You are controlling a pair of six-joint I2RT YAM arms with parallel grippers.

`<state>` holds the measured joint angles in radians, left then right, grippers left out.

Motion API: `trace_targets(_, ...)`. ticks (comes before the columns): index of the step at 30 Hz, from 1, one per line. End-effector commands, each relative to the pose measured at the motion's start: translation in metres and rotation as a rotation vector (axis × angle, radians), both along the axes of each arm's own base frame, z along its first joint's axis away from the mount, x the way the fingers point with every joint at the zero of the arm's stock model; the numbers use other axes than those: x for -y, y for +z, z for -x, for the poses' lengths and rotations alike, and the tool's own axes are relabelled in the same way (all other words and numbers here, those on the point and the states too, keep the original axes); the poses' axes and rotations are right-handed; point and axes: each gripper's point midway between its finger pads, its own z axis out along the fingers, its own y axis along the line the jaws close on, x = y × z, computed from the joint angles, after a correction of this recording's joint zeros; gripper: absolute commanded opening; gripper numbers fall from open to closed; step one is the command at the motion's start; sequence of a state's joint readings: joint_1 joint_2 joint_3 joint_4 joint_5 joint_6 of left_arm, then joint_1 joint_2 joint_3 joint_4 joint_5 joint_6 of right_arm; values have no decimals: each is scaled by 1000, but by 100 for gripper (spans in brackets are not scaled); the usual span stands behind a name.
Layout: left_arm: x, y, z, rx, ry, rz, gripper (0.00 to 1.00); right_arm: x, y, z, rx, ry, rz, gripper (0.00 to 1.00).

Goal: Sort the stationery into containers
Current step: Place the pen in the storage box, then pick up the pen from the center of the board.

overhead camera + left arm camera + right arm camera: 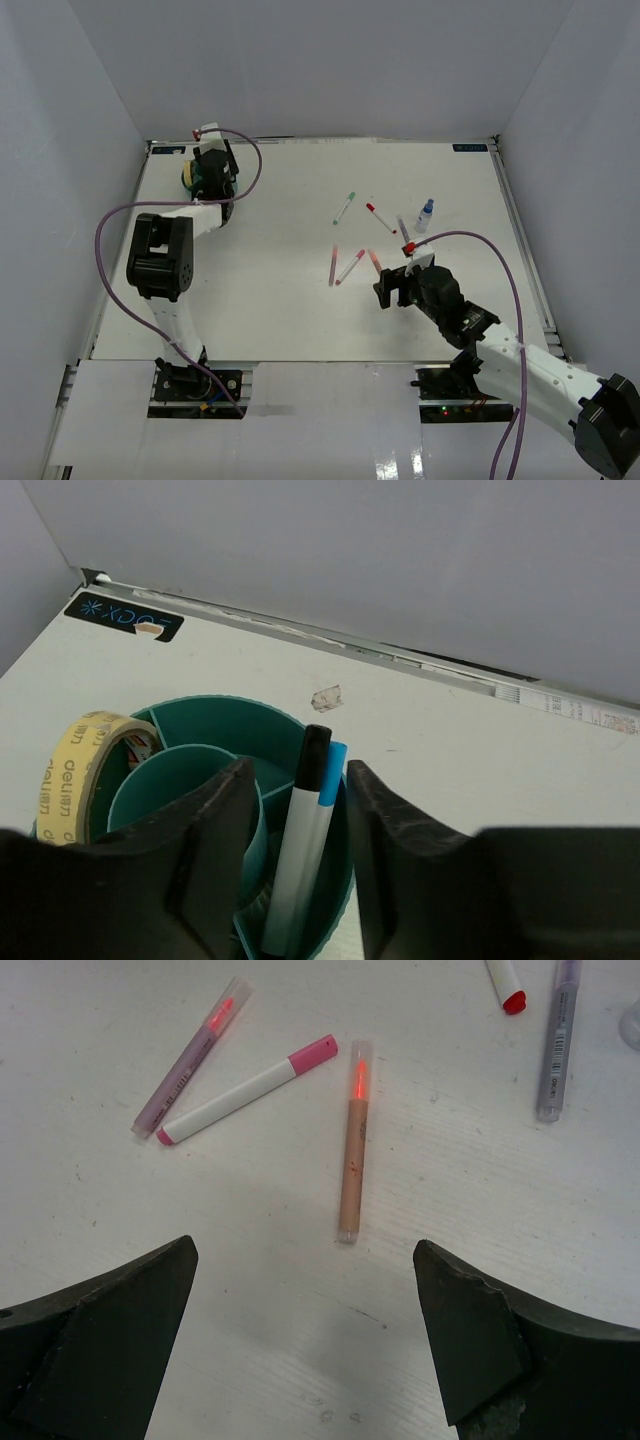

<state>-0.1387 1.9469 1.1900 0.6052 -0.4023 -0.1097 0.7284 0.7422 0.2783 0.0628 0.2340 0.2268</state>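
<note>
My left gripper grabs the pink-capped marker [245, 1088] beside its cap next, leaving the white end free to enter the organizer.
The teal organizer [215, 720] stands in the far left corner [192, 180]. A cream tape roll [72, 780] sits in its left compartment. A black-capped marker [305, 820] and a blue-capped marker [327, 810] stand in its near compartment. My left gripper [298, 770] is open astride them, directly over the organizer [212, 168]. My right gripper [303, 1250] is open and empty above the table [396, 290]. Just ahead of it lie an orange highlighter [352, 1150], a pink-capped marker [245, 1088] and a purple highlighter [190, 1055]. No stapler-like piece shows.
Farther out lie a green-capped marker [344, 208], a red-capped marker [380, 217], a grey pen [556, 1045] and a small blue-capped bottle [425, 215]. White walls close the table at the back and both sides. Purple cables loop over both arms.
</note>
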Motion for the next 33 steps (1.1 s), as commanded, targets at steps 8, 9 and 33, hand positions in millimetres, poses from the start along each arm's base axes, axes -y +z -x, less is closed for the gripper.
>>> trace_targets(8,17,76,22,80,-134,7,73,-2,12,-4,54,-4,-38,95)
trace_targets(9,23,78,23,68,-166,7,79,-1,13,-4,59,-5,-42,95)
trace_targets(33,347,-58,243,-831,-949,-59,88,30,42,-10,131,-204,-125,95)
